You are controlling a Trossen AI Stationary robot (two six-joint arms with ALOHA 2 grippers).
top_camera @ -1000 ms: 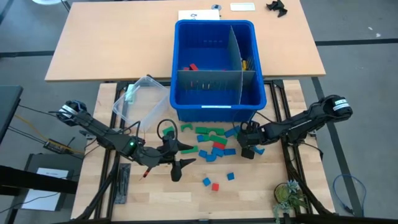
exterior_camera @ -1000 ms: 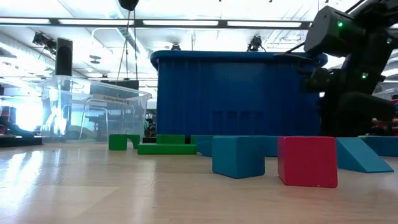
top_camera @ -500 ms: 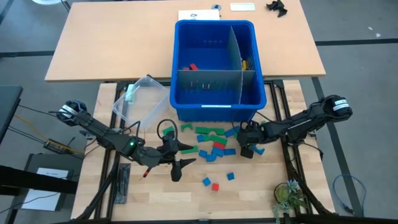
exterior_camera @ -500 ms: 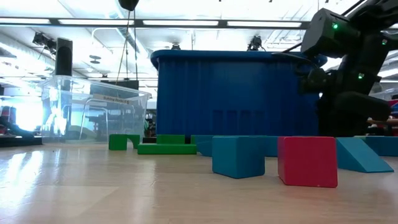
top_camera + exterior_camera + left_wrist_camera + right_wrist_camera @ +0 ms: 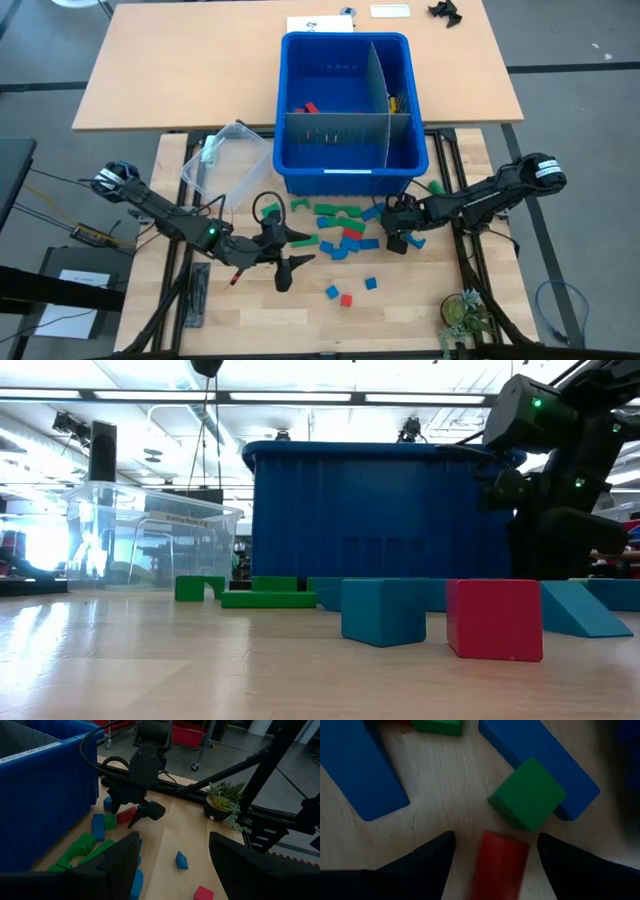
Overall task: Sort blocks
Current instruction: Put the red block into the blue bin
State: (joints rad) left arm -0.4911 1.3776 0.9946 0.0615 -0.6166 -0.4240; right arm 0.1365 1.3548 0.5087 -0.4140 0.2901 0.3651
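Note:
The fingers of my right gripper stand on either side of the red block in the right wrist view, so it is time to close on the block now.
Blue, green and red blocks (image 5: 340,225) lie scattered on the wooden table in front of the blue bin (image 5: 346,178). My right gripper (image 5: 398,238) points steeply down at the pile's right end. It is open, and in its wrist view its fingers stand on either side of a red block (image 5: 500,865) with a gap on each side. A green cube (image 5: 527,795) leans on a long blue block (image 5: 540,755) just beyond. My left gripper (image 5: 290,257) hangs open above the table left of the pile, nothing between its fingers (image 5: 120,865).
The blue bin has divided compartments holding a few blocks. A clear tub (image 5: 225,155) lies tilted to its left. Three loose blocks, among them a red cube (image 5: 495,618) and a blue cube (image 5: 383,610), sit near the front. A small plant (image 5: 462,312) stands at the front right.

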